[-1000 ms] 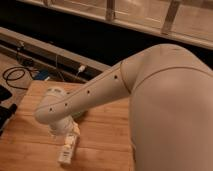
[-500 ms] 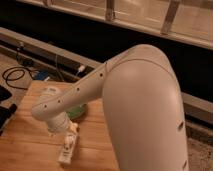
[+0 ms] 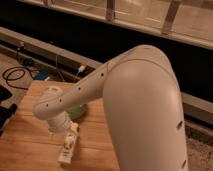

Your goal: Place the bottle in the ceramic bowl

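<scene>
The bottle needs to go in the green ceramic bowl. My gripper should grab it by its upper end (image 3: 71,136) next.
The bottle (image 3: 66,151), small and whitish with a label, lies on the wooden table (image 3: 25,145) near its front edge. My gripper (image 3: 70,134) hangs at the end of the white arm, right over the bottle's far end, with its jaws open. I cannot tell whether it touches the bottle. Just behind the gripper, a green slice of the ceramic bowl (image 3: 78,111) shows under the forearm. The arm hides the rest of the bowl.
My bulky white upper arm (image 3: 142,105) fills the right half of the view and hides that side of the table. Black cables (image 3: 15,75) lie on the floor beyond the table's far left edge. A dark object (image 3: 5,112) sits at the left edge.
The upper arm has swung and now fills less of the right side. The gripper has settled slightly nearer the bottle. The bottle has not moved.
</scene>
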Motion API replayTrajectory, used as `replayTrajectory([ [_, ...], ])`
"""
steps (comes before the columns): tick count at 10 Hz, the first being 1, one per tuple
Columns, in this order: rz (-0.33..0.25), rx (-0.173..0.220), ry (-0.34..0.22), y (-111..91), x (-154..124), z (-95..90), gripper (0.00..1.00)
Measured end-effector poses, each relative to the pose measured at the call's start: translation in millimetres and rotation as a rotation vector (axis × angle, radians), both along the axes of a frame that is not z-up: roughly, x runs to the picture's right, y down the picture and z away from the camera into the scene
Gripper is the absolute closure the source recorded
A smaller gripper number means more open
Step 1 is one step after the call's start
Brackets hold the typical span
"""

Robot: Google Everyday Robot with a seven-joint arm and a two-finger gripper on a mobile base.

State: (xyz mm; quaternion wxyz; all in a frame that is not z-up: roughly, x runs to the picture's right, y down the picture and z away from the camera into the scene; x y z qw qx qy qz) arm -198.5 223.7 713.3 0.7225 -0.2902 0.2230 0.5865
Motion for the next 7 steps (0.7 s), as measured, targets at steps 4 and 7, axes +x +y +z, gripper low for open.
replayTrajectory([
  [4,0.021,-0.054,0.093,9.4,23.1,24.3,0.35],
  [7,0.044,-0.119,0.111,29.8,26.8,47.0,0.35],
])
